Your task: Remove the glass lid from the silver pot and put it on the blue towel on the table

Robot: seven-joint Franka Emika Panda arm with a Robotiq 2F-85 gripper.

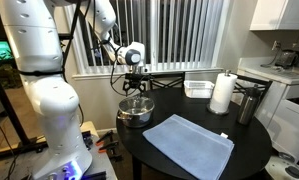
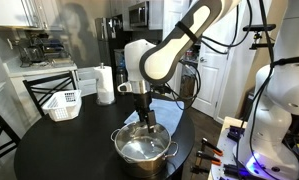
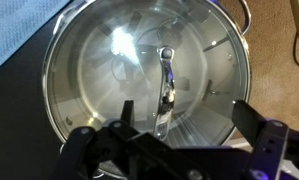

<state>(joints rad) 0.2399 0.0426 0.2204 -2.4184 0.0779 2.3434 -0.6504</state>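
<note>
My fingers on either side of the lid's metal handle reach down to the handle's level in an exterior view. My gripper should close on it.
The silver pot [image 1: 135, 113] [image 2: 144, 152] stands on the dark round table [image 1: 179, 105] [image 2: 59, 155], with the glass lid [image 3: 99, 75] on it. The wrist view looks straight down on the lid; its long metal bar handle [image 3: 166, 85] is at the centre. My gripper [image 1: 136, 88] [image 2: 146, 115] [image 3: 169, 140] is open and hangs just above the lid, with its fingers on either side of the bar handle. The blue towel [image 1: 189, 145] [image 2: 171, 116] lies flat on the table beside the pot.
A white paper-towel roll [image 1: 222, 93] [image 2: 106, 85], a tall dark canister [image 1: 248, 105] and a white basket [image 1: 199, 88] [image 2: 61, 103] stand on the far part of the table. A chair [image 2: 39, 95] stands at the table edge.
</note>
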